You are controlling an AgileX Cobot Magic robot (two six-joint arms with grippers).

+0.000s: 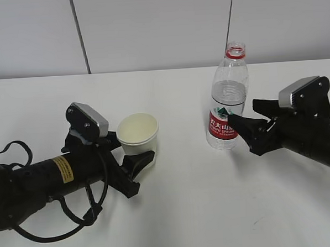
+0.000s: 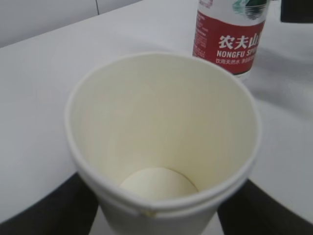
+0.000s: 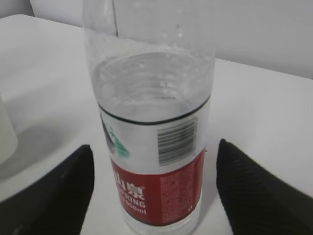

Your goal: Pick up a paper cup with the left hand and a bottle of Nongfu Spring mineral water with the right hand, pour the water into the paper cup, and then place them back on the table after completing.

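Note:
My left gripper holds the white paper cup by its lower body [image 2: 156, 220] and leaves the cup's rim open for the pour.
The white paper cup [image 1: 138, 133] stands empty and upright on the white table [image 1: 186, 211]. My left gripper [image 1: 137, 147] is closed on the cup, with one black finger on each side of the cup's lower body; the left wrist view shows the cup [image 2: 161, 137] between the fingers [image 2: 54, 210]. The Nongfu Spring bottle [image 1: 226, 106], red label, no cap, partly full of clear water, stands upright on the table. My right gripper [image 1: 239, 114] is open, its fingers [image 3: 54, 191] either side of the bottle [image 3: 154, 132] with gaps.
A white wall with a dark vertical seam [image 1: 80, 34] stands behind the table's far edge. The bottle's label also shows in the left wrist view [image 2: 230, 34]. The cup's edge shows at the far left of the right wrist view [image 3: 6, 132].

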